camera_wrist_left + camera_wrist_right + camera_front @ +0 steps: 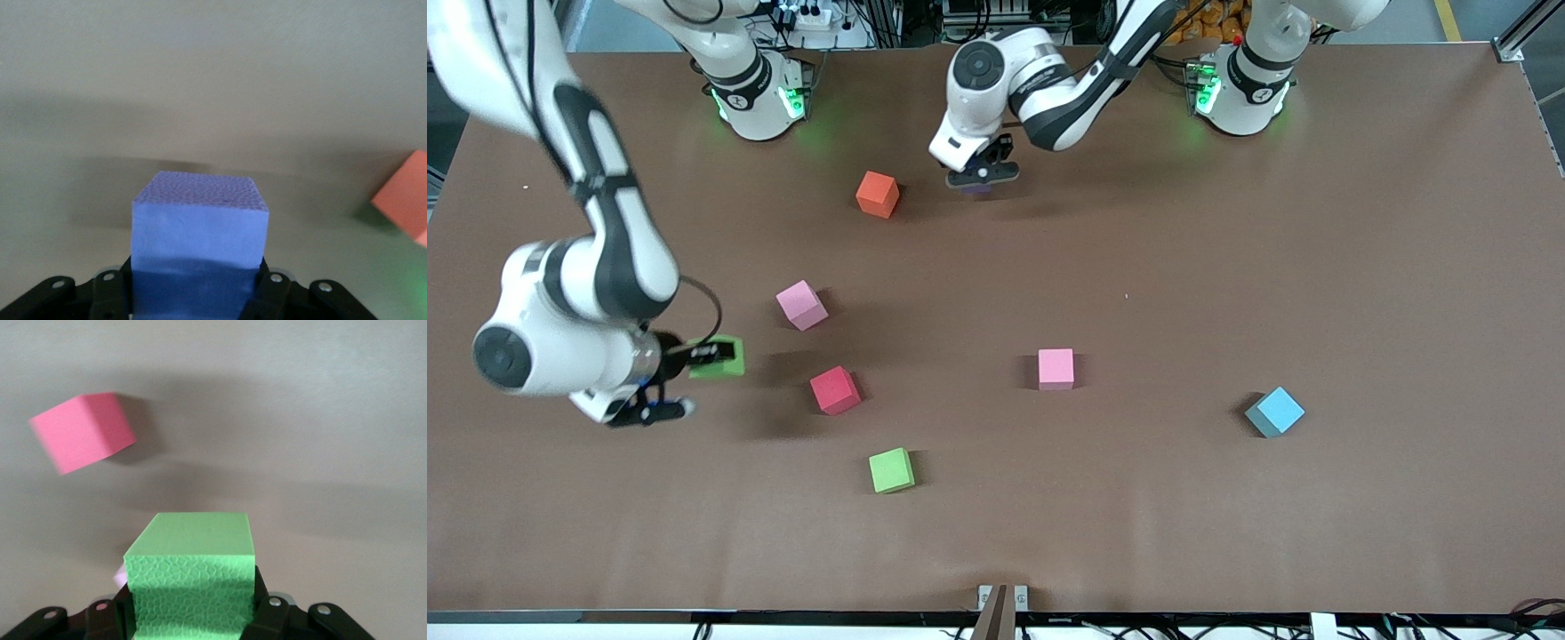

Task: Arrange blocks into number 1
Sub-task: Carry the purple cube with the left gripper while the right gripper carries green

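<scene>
The purple cube should stay in my left gripper until I have lowered it about 5 cm to the table, because its lower edge is still above the tabletop in the left wrist view.
My left gripper (983, 176) is shut on the purple cube (200, 227), holding it over the table beside the orange cube (878, 194); the cube is mostly hidden under the hand in the front view. At the right arm's end of the table, my right gripper (713, 356) is shut on a green cube (190, 580). A second green cube (891, 469) lies nearest the front camera. One pink cube (801, 304) lies askew near the right gripper, the other pink cube (1056, 368) sits mid-table, and the sky blue cube (1275, 411) lies toward the left arm's end.
A red cube (835, 389) lies between the askew pink cube and the loose green cube, close to my right gripper. The right wrist view shows a reddish-pink cube (83, 432) on the table. The orange cube (407, 200) shows at the edge of the left wrist view.
</scene>
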{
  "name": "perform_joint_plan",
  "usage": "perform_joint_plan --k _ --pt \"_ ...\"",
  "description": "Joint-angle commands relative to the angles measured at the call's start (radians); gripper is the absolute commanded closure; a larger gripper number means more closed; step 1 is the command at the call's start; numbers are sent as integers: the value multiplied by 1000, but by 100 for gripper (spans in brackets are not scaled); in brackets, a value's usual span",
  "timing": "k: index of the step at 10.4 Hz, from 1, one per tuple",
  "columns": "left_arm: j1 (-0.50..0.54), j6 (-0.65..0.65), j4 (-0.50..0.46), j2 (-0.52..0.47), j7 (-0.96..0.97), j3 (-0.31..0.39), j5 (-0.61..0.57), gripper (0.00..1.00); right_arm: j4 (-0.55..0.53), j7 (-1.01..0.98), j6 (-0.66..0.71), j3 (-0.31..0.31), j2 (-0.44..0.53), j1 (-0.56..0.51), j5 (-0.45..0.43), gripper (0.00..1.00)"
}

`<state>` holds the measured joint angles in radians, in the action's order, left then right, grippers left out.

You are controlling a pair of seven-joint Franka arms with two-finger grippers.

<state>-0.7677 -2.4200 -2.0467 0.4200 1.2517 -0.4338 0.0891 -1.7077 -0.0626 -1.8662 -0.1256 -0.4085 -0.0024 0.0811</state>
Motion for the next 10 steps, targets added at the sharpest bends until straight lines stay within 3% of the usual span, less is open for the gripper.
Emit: perform_joint_plan --k 1,4,6,7,8,9,10 --pt "18 -40 -78 -30 52 -32 -119 100 -92 50 -18 7 95 128 17 92" --pt "16 -129 -140 -26 89 -55 -137 100 -93 276 -27 9 106 293 17 92" --pt "16 -142 -148 2 130 -59 -219 100 -93 355 -50 9 105 341 17 92" --pt "18 -151 -147 15 173 -63 -280 89 -93 389 -74 9 100 363 17 92" --pt "24 -157 -144 28 187 -65 -301 39 -108 391 -115 9 91 363 17 92" --pt "28 -160 -144 31 198 -68 -301 0 -140 392 -161 8 92 386 17 92" --pt "31 -160 -142 25 212 -68 -301 0 -154 436 -172 9 95 444 17 92"
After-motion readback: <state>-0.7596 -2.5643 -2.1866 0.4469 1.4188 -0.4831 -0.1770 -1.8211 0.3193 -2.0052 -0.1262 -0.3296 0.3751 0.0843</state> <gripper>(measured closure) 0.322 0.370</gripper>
